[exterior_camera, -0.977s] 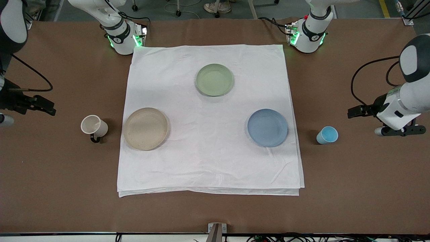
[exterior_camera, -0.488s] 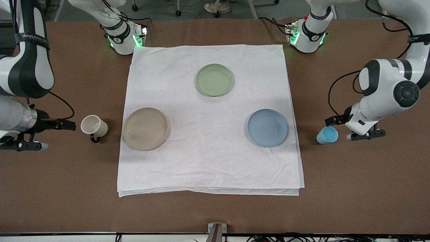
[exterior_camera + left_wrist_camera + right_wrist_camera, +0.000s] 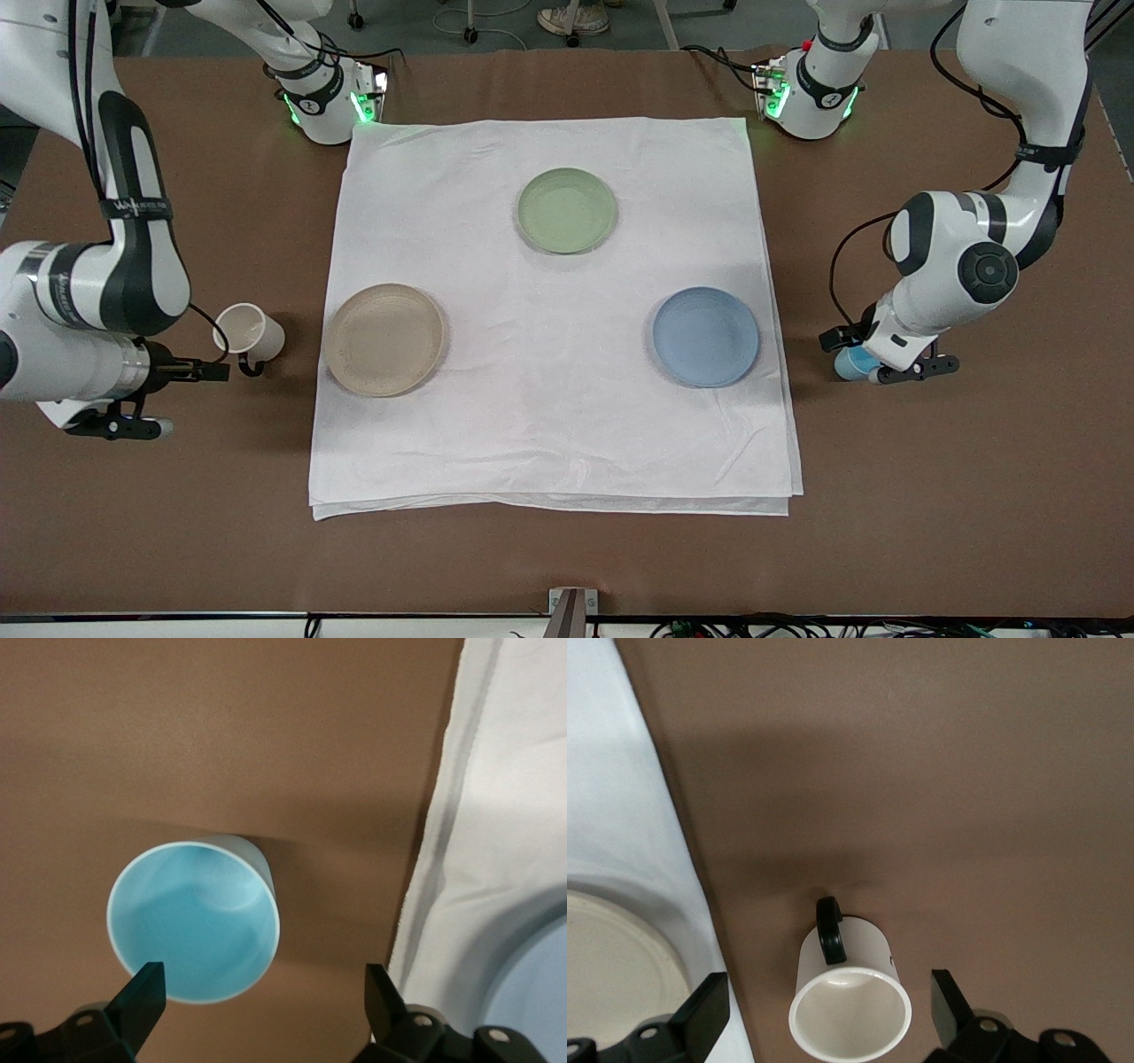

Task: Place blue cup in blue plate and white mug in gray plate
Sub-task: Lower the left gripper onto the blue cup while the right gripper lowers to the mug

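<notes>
My right gripper is to grab the mug by its black handle (image 3: pixel 251 367) next, so that it can set the white mug in the gray plate (image 3: pixel 384 339).
The blue cup (image 3: pixel 848 364) stands upright on the brown table beside the cloth, at the left arm's end, mostly hidden under my left gripper (image 3: pixel 846 351). In the left wrist view the cup (image 3: pixel 193 921) lies close to one open finger (image 3: pixel 142 992), and the left gripper (image 3: pixel 263 997) is empty. The white mug (image 3: pixel 249 330) stands at the right arm's end, with its black handle (image 3: pixel 830 930) showing in the right wrist view. My right gripper (image 3: pixel 211 369) is open and empty, its jaws still above the mug (image 3: pixel 850 1005) and to one side of it. The blue plate (image 3: pixel 706 337) and gray plate (image 3: pixel 384 339) lie empty on the cloth.
A pale green plate (image 3: pixel 567 211) lies on the white cloth (image 3: pixel 549 425), farther from the front camera than the other two plates. Both robot bases stand at the cloth's far corners. Cloth edges show in both wrist views (image 3: pixel 461 859) (image 3: pixel 620 771).
Both arms have swung in from the table's ends and come down. The left gripper now hangs over the blue cup and the right gripper is at the white mug. Cups and plates have not moved.
</notes>
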Robot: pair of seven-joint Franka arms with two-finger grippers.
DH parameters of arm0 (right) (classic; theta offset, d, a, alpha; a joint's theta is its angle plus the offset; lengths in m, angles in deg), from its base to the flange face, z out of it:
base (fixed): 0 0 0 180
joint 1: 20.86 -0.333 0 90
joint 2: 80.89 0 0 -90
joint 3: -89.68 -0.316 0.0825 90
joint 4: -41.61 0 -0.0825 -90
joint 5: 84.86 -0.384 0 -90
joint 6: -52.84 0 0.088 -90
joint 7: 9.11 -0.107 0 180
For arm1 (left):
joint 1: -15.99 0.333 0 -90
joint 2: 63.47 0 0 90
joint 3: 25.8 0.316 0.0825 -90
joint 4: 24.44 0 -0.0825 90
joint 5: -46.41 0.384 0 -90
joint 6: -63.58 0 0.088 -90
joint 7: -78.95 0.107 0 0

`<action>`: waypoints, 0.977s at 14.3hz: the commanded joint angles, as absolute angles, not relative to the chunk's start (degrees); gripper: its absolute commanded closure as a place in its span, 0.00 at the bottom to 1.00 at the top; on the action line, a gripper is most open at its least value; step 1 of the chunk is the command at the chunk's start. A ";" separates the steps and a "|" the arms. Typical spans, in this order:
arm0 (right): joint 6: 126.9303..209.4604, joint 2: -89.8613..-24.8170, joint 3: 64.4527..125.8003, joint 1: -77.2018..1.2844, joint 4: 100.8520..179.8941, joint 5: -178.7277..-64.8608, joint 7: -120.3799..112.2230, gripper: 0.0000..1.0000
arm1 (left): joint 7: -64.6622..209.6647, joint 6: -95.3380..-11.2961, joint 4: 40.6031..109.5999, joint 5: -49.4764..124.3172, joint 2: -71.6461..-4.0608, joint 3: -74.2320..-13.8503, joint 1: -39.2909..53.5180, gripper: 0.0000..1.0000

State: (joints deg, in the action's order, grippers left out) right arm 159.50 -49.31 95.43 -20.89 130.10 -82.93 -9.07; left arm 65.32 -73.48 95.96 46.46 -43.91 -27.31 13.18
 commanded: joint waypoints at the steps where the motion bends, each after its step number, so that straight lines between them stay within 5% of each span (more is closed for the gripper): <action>1: 160.07 -44.78 94.95 -19.72 129.24 -83.45 -7.54 0.00 | 65.07 -76.42 96.33 47.38 -42.48 -27.30 13.26 0.07; 4: 160.41 -44.59 94.95 -19.54 130.82 -83.37 -6.65 0.00 | 65.07 -76.78 96.33 47.38 -41.77 -27.30 13.26 0.27; 9: 162.43 -41.96 94.86 -19.46 131.52 -83.54 0.52 0.00 | 65.24 -76.78 96.33 47.38 -41.15 -27.30 13.18 0.89; 11: 163.14 -42.04 94.86 -19.01 132.49 -83.63 3.10 0.00 | 65.07 -76.78 96.24 47.38 -41.33 -27.30 13.18 1.00; 14: 163.31 -42.04 94.86 -19.28 132.67 -83.54 3.11 0.00 | 65.68 -76.08 95.71 47.47 -41.94 -27.30 13.18 1.00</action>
State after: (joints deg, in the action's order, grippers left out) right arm 162.59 -41.16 95.35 -19.79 131.59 -82.93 1.87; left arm 65.39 -75.88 95.81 46.87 -41.44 -27.15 13.21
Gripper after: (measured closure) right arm 0.000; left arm 0.947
